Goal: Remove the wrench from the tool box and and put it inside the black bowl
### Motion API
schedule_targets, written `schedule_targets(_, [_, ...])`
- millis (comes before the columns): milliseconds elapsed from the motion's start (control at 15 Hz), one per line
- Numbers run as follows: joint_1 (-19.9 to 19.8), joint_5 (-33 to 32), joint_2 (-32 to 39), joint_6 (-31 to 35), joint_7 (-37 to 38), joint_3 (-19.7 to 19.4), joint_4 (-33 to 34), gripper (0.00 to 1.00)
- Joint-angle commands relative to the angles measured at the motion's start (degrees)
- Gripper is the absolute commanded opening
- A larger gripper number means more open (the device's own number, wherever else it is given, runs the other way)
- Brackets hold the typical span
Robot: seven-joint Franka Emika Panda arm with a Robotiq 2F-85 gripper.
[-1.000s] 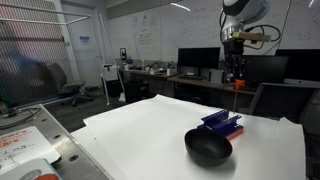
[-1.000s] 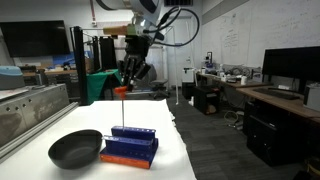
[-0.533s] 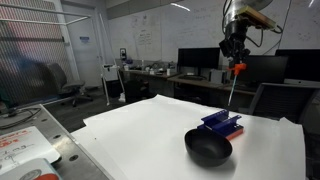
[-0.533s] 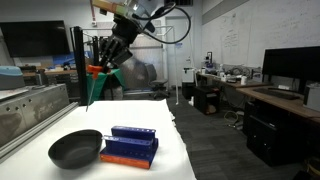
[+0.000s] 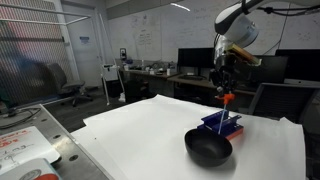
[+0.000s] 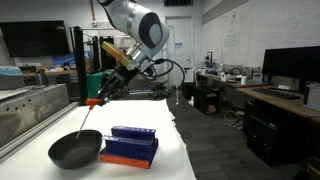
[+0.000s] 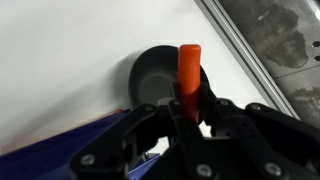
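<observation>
The gripper should lower the wrench before letting go: the wrench hangs tilted above the black bowl's rim, so the wrench would likely come down short if the gripper opened now.
My gripper (image 5: pixel 224 86) is shut on the wrench (image 5: pixel 228 98), a slim tool with a red-orange handle and a thin shaft hanging down. In an exterior view the wrench (image 6: pixel 91 103) hangs above the black bowl (image 6: pixel 75 150), its tip near the bowl's rim. The black bowl (image 5: pixel 208 147) sits on the white table next to the blue tool box (image 5: pixel 222 125), which also shows in an exterior view (image 6: pixel 131 144). In the wrist view the orange handle (image 7: pixel 189 72) stands between the fingers (image 7: pixel 190 108), over the bowl (image 7: pixel 152 76). The tool box (image 7: pixel 85 145) lies at lower left.
The white table (image 5: pixel 140 135) ends close behind the tool box. Desks with monitors (image 5: pixel 195 60) and chairs stand beyond. A metal bench (image 6: pixel 25 110) runs along the table's side. Red and white items (image 5: pixel 20 150) lie on a side surface.
The gripper has come down with the wrench and now holds it just above the bowl; half a second ago it was higher.
</observation>
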Motion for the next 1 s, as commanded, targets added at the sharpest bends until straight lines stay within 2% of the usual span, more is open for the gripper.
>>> schedule_targets(0, [0.6,3.2,0.5,5.4,-2.8,1.0,-3.9,0.14])
schedule_targets(267, [1.0,7.2,1.4,10.9,-6.0,2.2,-6.7,0.14])
schedule_targets(533, [2.5,5.8,3.3,15.5,-5.3,3.0,-7.5,0.14])
schedule_targets(800, [3.7,4.6,6.2,17.2,-3.4,3.3,-6.2,0.16])
schedule_targets(933, [3.8,4.5,7.0,17.1,-3.1,3.4,-5.8,0.47])
